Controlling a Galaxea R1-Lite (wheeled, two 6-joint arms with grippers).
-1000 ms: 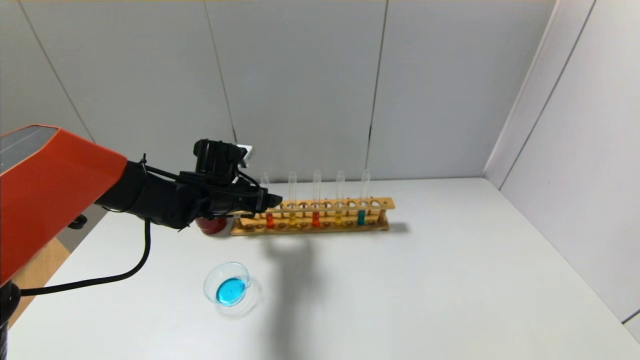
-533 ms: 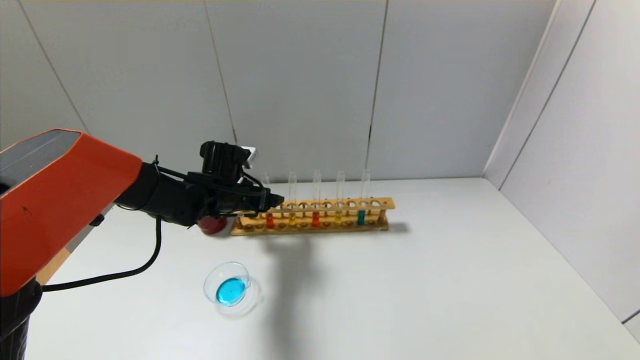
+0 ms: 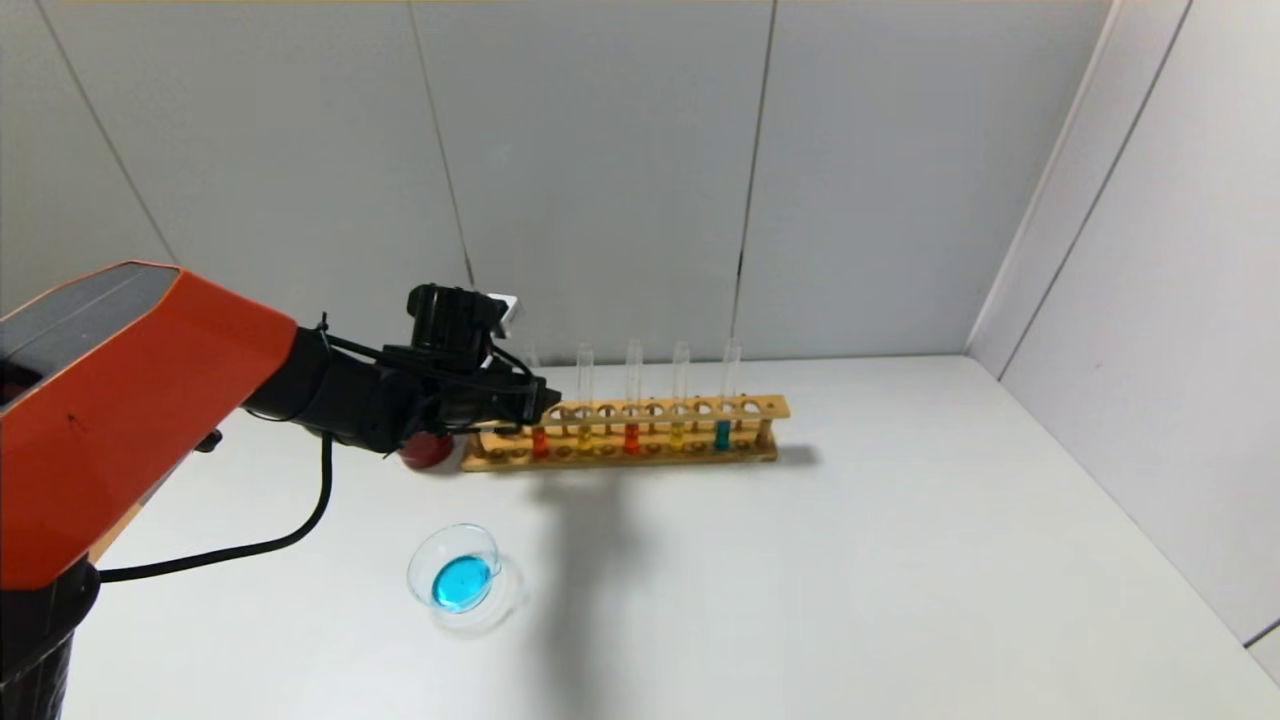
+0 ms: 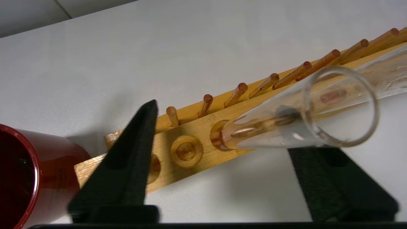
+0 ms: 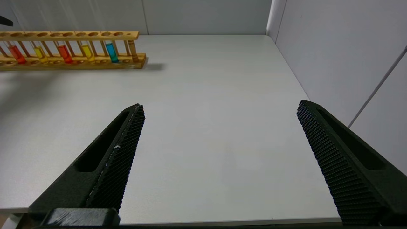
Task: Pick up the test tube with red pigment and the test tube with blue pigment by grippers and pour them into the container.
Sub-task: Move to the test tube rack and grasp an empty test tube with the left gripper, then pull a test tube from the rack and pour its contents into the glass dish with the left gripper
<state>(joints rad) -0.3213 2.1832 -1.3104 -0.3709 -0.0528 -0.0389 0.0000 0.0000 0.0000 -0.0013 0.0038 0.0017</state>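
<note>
The rack's board [image 4: 206, 152] is around the red-filled end of the tube, so my left gripper should next grab the test tube with red pigment by its upper glass below the tube's rim [image 4: 272, 126].
A wooden rack [image 3: 760, 408] holds several tubes. Two test tubes with red pigment stand in it, one near the left end [image 3: 540, 441] and one in the middle [image 3: 631, 438]. The test tube with blue pigment [image 3: 722, 434] stands towards the right end. My left gripper [image 3: 545, 400] is open at the rack's left end. In the left wrist view the leftmost tube [image 4: 286, 127] stands between its spread fingers [image 4: 127, 165], close to one of them. The container [image 3: 462, 580], a clear dish, holds blue liquid at the front left. My right gripper [image 5: 219, 108] is open and empty over the table's near edge.
A dark red cup [image 3: 425, 450] stands just left of the rack, partly behind my left arm, and shows in the left wrist view [image 4: 38, 178]. One yellow-liquid tube [image 3: 585, 438] stands between the red ones, another between the red and the blue. Walls close the back and right. The white table [image 3: 900, 560] spreads to the right.
My left arm has shifted a little to the right, towards the rack. Its gripper stays at the rack's left end. Tubes and dish have not moved.
</note>
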